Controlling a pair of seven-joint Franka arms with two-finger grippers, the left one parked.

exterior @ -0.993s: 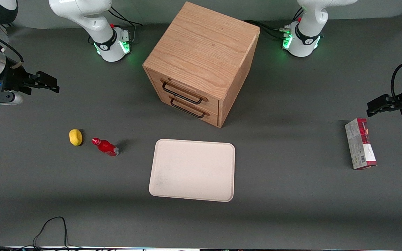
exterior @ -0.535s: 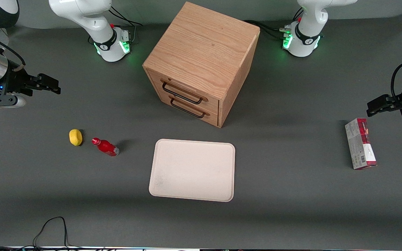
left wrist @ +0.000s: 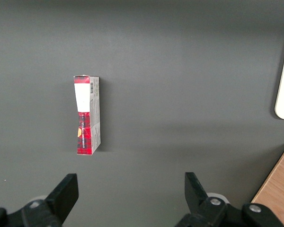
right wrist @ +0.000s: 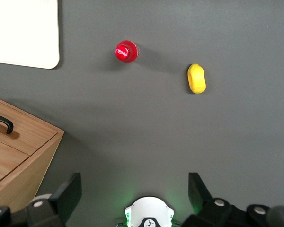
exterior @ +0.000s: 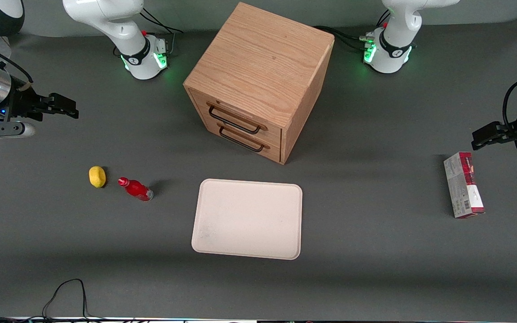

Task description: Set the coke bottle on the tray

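Next, my gripper grabs the bottle by its red cap (exterior: 123, 182), to place the coke bottle on the tray (exterior: 247, 218).
The coke bottle (exterior: 135, 189) is a tiny red bottle with a red cap, standing on the dark table between the yellow lemon-like object (exterior: 97, 176) and the cream-white tray (exterior: 247, 218). In the right wrist view I see the bottle (right wrist: 126, 51) from above, beside the tray's corner (right wrist: 23, 33). My gripper (exterior: 63, 107) hangs high above the table at the working arm's end, farther from the front camera than the bottle. It is open and empty, its fingers (right wrist: 66, 194) wide apart.
A wooden two-drawer box (exterior: 258, 80) stands farther from the front camera than the tray; its corner shows in the right wrist view (right wrist: 19, 156). The lemon-like object (right wrist: 196, 78) lies beside the bottle. A red-and-grey carton (exterior: 463, 190) lies toward the parked arm's end.
My gripper has barely moved in the front view. The bottle, lemon and tray have not moved.
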